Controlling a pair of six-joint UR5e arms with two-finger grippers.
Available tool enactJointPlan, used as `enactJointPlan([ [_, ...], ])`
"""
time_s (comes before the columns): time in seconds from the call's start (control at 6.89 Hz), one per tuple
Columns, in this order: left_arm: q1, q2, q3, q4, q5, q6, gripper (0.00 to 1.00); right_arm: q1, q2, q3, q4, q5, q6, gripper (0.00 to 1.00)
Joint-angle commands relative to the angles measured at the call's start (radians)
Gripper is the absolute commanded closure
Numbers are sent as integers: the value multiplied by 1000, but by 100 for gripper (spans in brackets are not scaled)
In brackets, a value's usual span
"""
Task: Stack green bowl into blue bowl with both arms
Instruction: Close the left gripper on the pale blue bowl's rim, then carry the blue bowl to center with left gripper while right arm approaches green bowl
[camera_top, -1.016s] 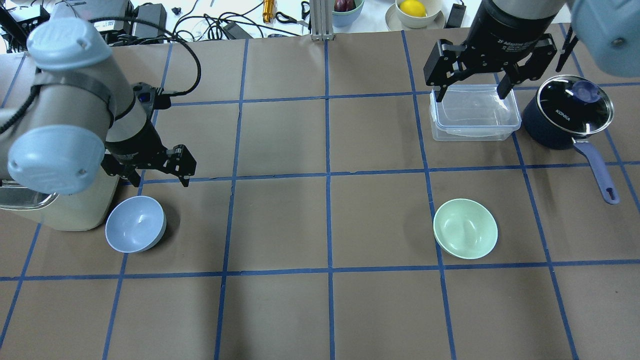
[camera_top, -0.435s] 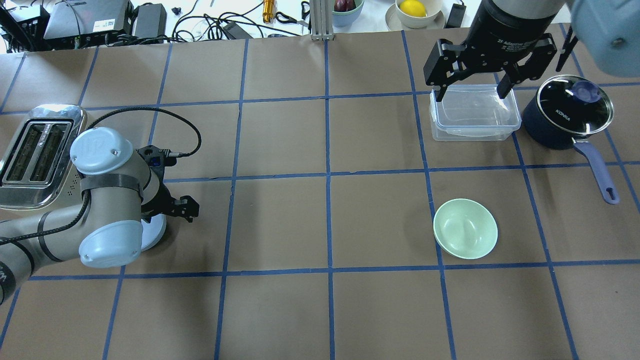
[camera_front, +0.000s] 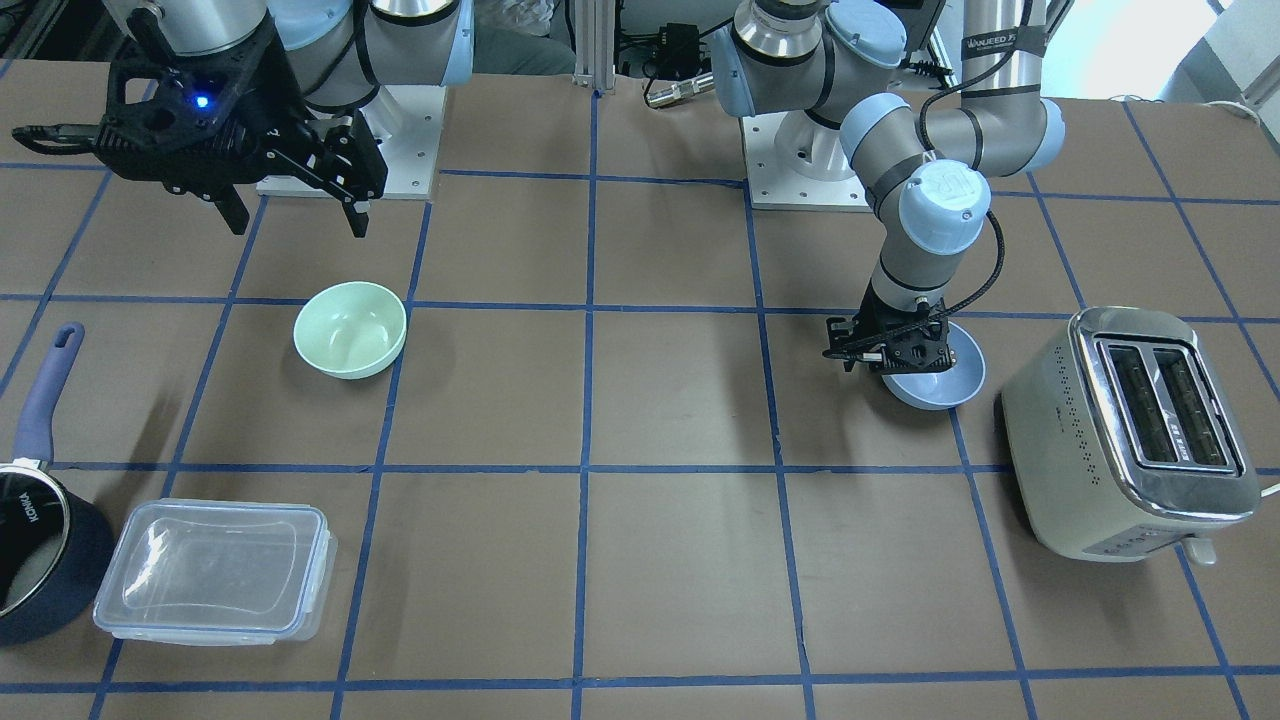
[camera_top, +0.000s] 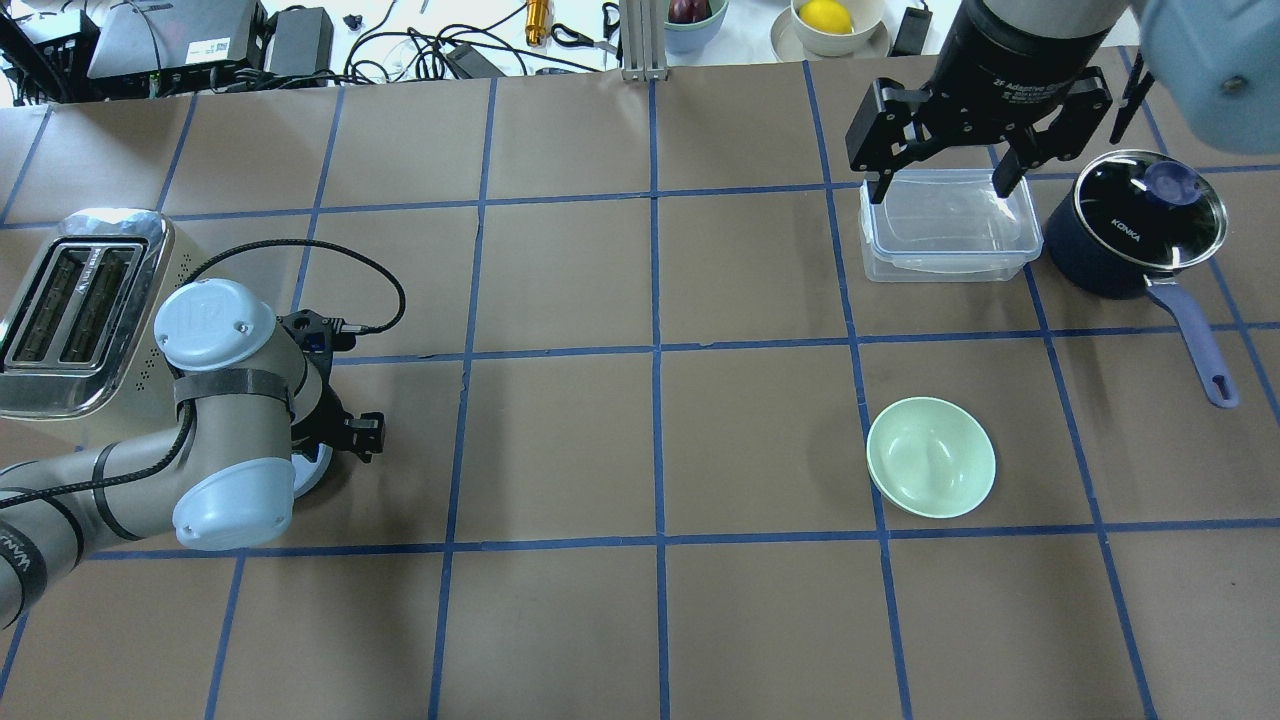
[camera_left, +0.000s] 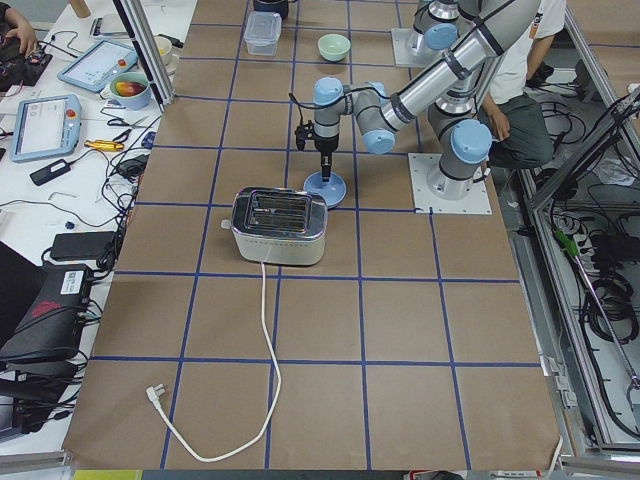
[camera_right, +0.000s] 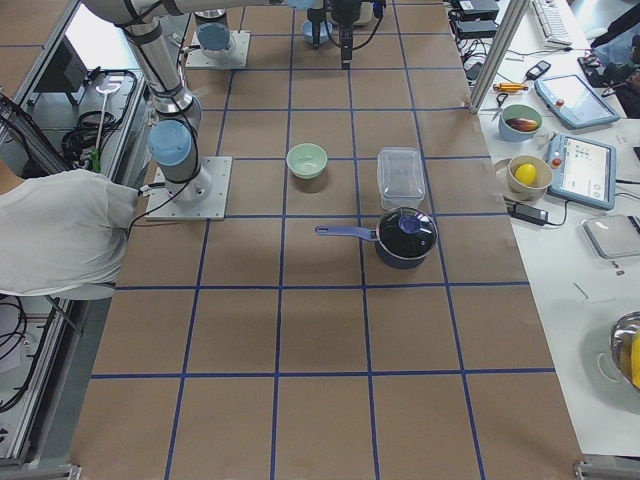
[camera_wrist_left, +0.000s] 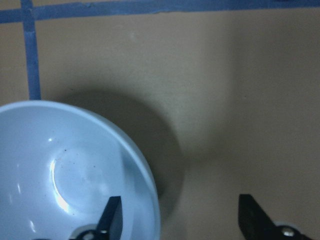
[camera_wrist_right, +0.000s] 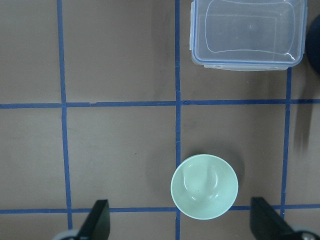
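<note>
The blue bowl is wider than my open fingers, so my left gripper next needs to take hold of the bowl by its thin rim (camera_wrist_left: 154, 200).
The blue bowl (camera_front: 948, 386) sits upright beside the toaster; it also shows in the overhead view (camera_top: 312, 472) and the left wrist view (camera_wrist_left: 65, 170). My left gripper (camera_front: 893, 357) is low over it and open. In the left wrist view (camera_wrist_left: 180, 222) one finger is inside the bowl and the other outside, so it straddles the rim. The green bowl (camera_top: 931, 456) sits upright and alone on the right half, also in the front view (camera_front: 350, 328) and the right wrist view (camera_wrist_right: 204, 186). My right gripper (camera_top: 940, 185) is open, empty and high up, well behind the green bowl.
A cream and chrome toaster (camera_top: 70, 310) stands left of the blue bowl. A clear lidded plastic box (camera_top: 948, 225) and a dark pot (camera_top: 1140, 225) with a glass lid and blue handle stand behind the green bowl. Cables and clutter lie beyond the table's far edge.
My left arm has swung down and forward, lowering its gripper onto the blue bowl's rim. The right arm and the green bowl have not moved.
</note>
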Motion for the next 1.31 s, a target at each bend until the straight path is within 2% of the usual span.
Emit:
enactJointPlan([
  [0.0, 0, 18, 5, 6, 34, 16, 100, 0, 0, 0, -1, 2, 0, 0],
  [0.29, -45, 21, 26, 9, 30, 1, 100, 0, 0, 0, 1, 2, 0, 0],
  [0.44, -120, 8, 67, 1, -24, -45, 100, 0, 0, 0, 1, 2, -2, 0],
  [0.58, -222, -12, 163, -38, -32, -215, 100, -1, 0, 0, 1, 2, -2, 0],
  [0.73, -337, -57, 292, -183, -50, -363, 100, -1, 0, 0, 2, 2, 0, 0],
  [0.87, -417, -128, 395, -195, -184, -516, 100, -1, 0, 0, 2, 2, -3, 0],
  [1.02, -499, -199, 493, -183, -211, -656, 100, -12, 1, 0, 10, -9, -11, 0],
  [1.16, -613, -247, 555, -148, -196, -760, 100, -35, 0, 0, 34, -9, -21, 0],
])
